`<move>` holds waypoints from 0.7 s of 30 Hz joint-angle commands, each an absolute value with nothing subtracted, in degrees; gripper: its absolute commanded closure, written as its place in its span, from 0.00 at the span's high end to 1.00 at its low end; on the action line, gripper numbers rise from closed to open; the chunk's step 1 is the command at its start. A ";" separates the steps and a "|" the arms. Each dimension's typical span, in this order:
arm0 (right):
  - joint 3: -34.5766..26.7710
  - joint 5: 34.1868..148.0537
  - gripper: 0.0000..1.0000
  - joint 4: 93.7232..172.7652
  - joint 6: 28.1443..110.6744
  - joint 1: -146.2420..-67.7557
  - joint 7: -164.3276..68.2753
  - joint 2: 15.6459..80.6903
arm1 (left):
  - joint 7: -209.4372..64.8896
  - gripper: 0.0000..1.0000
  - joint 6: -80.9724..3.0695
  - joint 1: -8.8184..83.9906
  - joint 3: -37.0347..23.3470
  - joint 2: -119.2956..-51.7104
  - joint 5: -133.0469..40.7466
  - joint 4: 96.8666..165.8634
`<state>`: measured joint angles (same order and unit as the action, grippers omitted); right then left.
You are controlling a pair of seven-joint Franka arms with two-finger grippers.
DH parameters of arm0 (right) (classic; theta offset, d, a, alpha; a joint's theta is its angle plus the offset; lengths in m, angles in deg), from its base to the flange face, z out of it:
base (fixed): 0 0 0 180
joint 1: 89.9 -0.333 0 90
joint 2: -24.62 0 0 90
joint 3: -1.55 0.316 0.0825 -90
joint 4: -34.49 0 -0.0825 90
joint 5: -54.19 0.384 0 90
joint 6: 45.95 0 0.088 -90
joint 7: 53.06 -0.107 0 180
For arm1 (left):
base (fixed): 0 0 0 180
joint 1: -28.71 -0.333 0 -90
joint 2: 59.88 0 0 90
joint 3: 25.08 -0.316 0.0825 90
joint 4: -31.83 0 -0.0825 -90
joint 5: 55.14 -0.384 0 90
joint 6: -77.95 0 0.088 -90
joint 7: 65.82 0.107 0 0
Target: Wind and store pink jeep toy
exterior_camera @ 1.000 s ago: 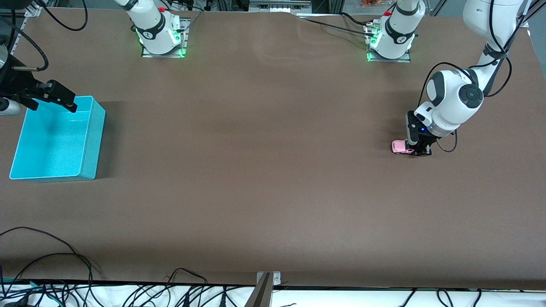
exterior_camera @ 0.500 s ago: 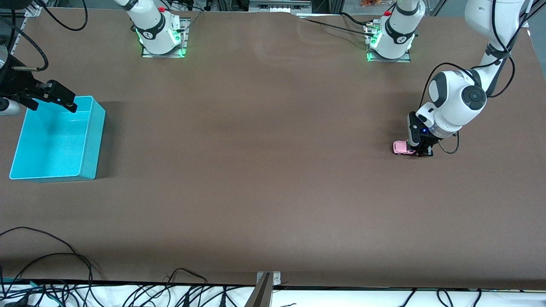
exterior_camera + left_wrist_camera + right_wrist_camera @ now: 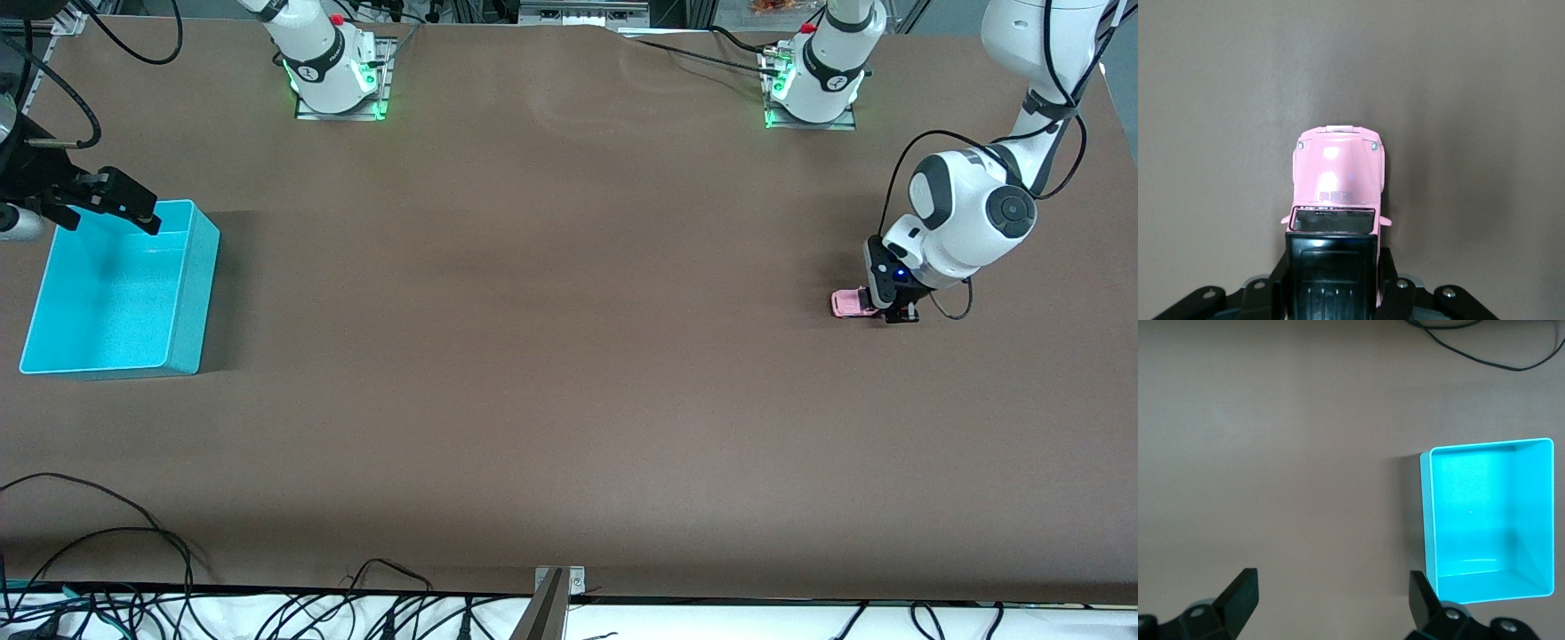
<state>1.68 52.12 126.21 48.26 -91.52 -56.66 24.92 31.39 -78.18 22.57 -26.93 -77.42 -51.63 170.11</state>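
My left gripper needs to roll the jeep farther back before it lets go, because the jeep has its pink hood (image 3: 850,304) (image 3: 1338,173) well short of the tabletop behind my fingers.
The pink jeep toy (image 3: 849,304) stands on the brown table toward the left arm's end. In the left wrist view its pink hood (image 3: 1338,173) points away from the gripper and its black roof lies between the fingers. My left gripper (image 3: 894,311) is low at the table and shut on the jeep's black rear section (image 3: 1331,267). My right gripper (image 3: 108,213) hangs open and empty over the edge of the turquoise bin (image 3: 191,293) at the right arm's end. In the right wrist view its fingers (image 3: 1238,597) stand wide apart beside the empty bin (image 3: 1426,520).
Loose black cables (image 3: 107,542) lie along the table edge nearest the front camera. Both arm bases (image 3: 338,80) stand on metal plates at the table's robot side. A metal bracket (image 3: 556,587) sticks up at the near edge.
My left gripper has slid a little toward the left arm's end of the table, taking the jeep with it. The right arm has not moved.
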 commanded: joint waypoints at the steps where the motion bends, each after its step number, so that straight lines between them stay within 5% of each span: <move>1: 1.81 51.20 1.00 124.93 47.74 -91.48 -55.96 25.41 | 32.61 0.00 -77.88 22.30 -27.45 -80.80 -50.39 169.55; 21: 1.81 51.20 1.00 124.93 47.66 -91.57 -55.96 25.32 | 36.22 0.00 -78.06 22.30 -32.55 -82.73 -50.92 169.11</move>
